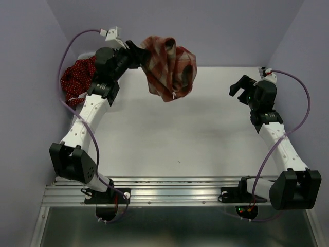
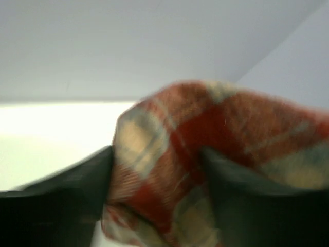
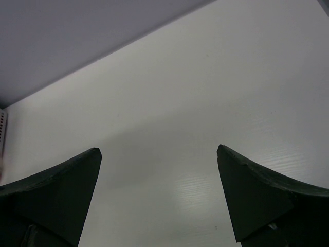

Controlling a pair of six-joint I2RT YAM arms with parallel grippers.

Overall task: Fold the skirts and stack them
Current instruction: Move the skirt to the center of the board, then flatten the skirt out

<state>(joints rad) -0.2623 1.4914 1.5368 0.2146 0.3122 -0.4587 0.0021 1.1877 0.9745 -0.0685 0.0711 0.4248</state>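
Observation:
My right gripper will next grab the plaid skirt by its edge [image 1: 187, 86] to spread it flat, leaving its far edge for my left gripper.
The red-and-cream plaid skirt [image 1: 169, 67] hangs bunched in the air above the far middle part of the table [image 1: 169, 139]. My left gripper [image 1: 140, 55] is at its upper left edge. In the left wrist view the jaws of that gripper [image 2: 157, 152] stand apart, and the blurred plaid cloth [image 2: 205, 134] fills the gap and touches both fingers. A bunched dark red skirt with white dots [image 1: 77, 77] lies at the far left, behind my left arm. My right gripper [image 1: 237, 87] hovers over the right side, open and empty [image 3: 158, 152], well clear of the cloth.
The white lattice basket shows only as a sliver [image 3: 2, 131] at the left edge of the right wrist view. Lilac walls close in the back and both sides. A metal rail [image 1: 169, 188] carrying both arm bases runs along the near edge.

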